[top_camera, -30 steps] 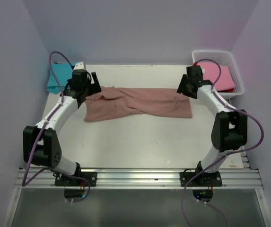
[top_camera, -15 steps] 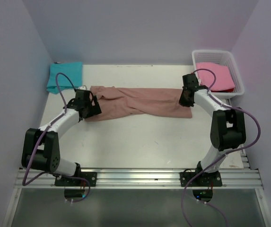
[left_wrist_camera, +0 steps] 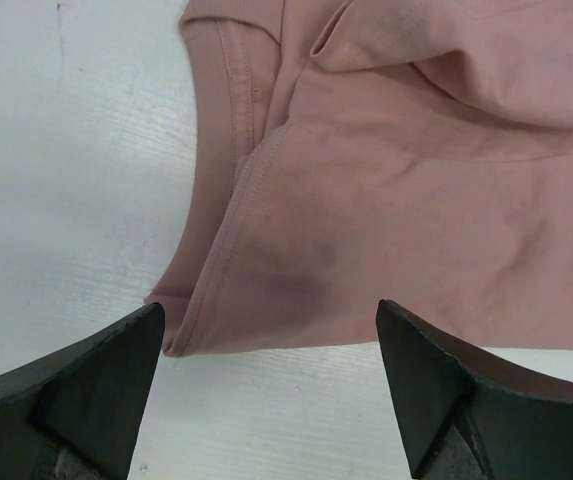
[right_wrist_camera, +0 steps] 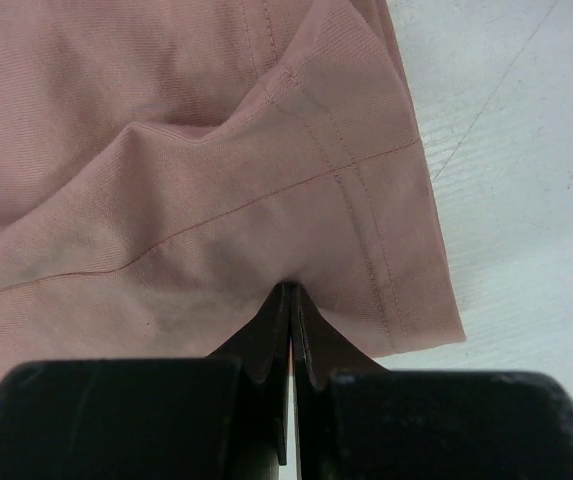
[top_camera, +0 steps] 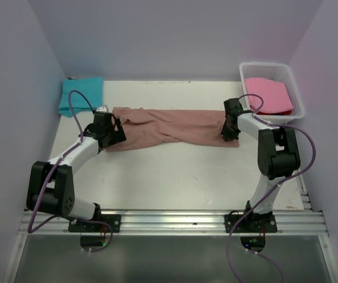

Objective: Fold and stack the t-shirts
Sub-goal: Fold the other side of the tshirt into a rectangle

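Observation:
The salmon-brown t-shirt (top_camera: 174, 127) needs to be pulled tight against my right gripper for folding, so I need to grab it next by its hemmed near corner (top_camera: 112, 147) with my left gripper.
A salmon-brown t-shirt (top_camera: 174, 127) lies in a long crumpled strip across the middle of the table. My left gripper (top_camera: 115, 137) is low over its left end and open. In the left wrist view the left gripper (left_wrist_camera: 268, 312) straddles the shirt's (left_wrist_camera: 386, 200) hemmed near corner, with fingers (left_wrist_camera: 106, 380) apart and touching nothing. My right gripper (top_camera: 228, 133) sits at the shirt's right end. In the right wrist view the right gripper (right_wrist_camera: 291, 292) is shut on the shirt's (right_wrist_camera: 216, 150) edge beside the stitched hem. A teal t-shirt (top_camera: 81, 94) lies folded at the back left.
A white basket (top_camera: 299, 94) at the back right holds a pink t-shirt (top_camera: 269, 94). Lilac walls close in the table on three sides. The arm bases and a metal rail (top_camera: 174, 219) run along the near edge.
My right gripper has shut on the shirt's right edge and drawn in slightly. My left arm came down from near the teal shirt to the salmon shirt's near-left corner, still open.

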Robot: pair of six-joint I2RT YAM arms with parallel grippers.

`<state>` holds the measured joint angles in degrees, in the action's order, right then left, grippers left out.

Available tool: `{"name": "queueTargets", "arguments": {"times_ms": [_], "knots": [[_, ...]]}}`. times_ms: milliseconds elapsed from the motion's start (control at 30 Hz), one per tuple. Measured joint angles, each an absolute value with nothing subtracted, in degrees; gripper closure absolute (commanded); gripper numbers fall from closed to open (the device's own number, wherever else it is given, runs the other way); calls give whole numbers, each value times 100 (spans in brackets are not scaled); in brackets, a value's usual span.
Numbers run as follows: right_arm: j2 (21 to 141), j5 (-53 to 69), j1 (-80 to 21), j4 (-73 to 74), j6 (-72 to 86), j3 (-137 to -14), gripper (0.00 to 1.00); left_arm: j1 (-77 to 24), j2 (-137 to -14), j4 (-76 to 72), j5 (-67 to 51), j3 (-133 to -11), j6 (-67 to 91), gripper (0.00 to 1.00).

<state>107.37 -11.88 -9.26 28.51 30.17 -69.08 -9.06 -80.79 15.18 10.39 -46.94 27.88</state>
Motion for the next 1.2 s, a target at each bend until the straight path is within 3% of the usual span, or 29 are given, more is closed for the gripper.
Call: {"name": "queueTargets", "arguments": {"times_ms": [167, 267, 400, 433, 833, 1200], "knots": [[10735, -1175, -926, 2823, 3011, -6884, 100, -906, -8493, 1385, 1070, -4657, 2790, 20], [10728, -1175, -926, 2808, 3006, -6871, 100, -906, -8595, 1291, 1068, -4606, 2808, 35], [10711, -1177, -926, 2773, 3000, -6838, 100, -906, -8650, 1229, 1037, -4595, 2818, 81], [10707, -1179, -926, 2764, 2998, -6831, 100, -906, -8637, 1210, 1015, -4593, 2829, 100], [10680, -1181, -926, 2711, 2995, -6785, 100, -906, -6899, 1951, 965, -4484, 2790, 100], [10674, -1197, -926, 2698, 2993, -6775, 100, -906, -6431, 2873, 998, -3959, 3052, 100]]}}
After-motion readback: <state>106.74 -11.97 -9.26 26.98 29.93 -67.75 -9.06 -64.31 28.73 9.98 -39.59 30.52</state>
